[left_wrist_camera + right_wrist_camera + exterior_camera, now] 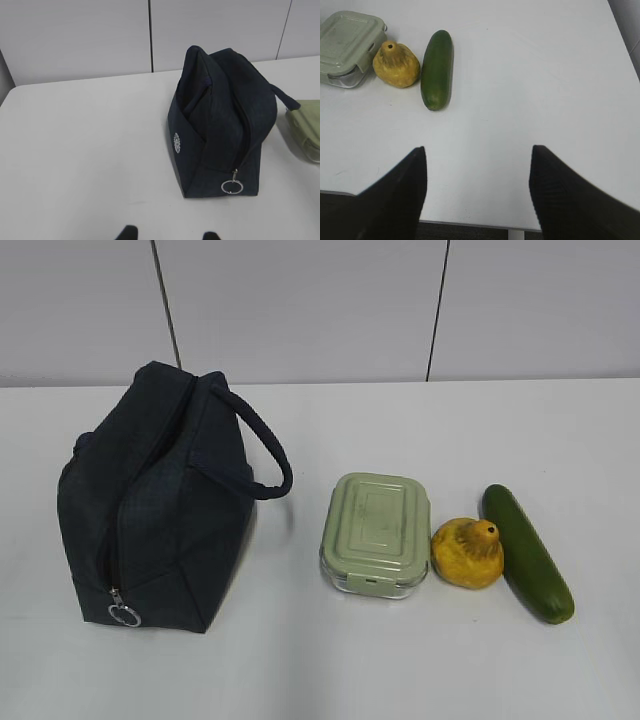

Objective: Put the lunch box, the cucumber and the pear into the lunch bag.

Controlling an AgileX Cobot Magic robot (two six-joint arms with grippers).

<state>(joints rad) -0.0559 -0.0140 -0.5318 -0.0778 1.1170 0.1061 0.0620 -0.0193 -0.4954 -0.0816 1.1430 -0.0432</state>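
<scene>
The bag's cloth body bulges wide, so my left gripper should next pinch the bag by its top side edge, which stands up in a thin fold.
The navy lunch bag stands unzipped on the left of the white table, its silver ring pull at the near end; it also shows in the left wrist view. The sage-lidded lunch box, the yellow pear and the dark green cucumber lie side by side on the right. The right wrist view shows the lunch box, the pear and the cucumber too. My left gripper is open and empty, near of the bag. My right gripper is open and empty, near of the cucumber. Neither gripper shows in the exterior view.
A grey panelled wall runs behind the table. The table's near edge lies under my right gripper, its right edge beyond. The bag's loop handle sticks out toward the lunch box.
</scene>
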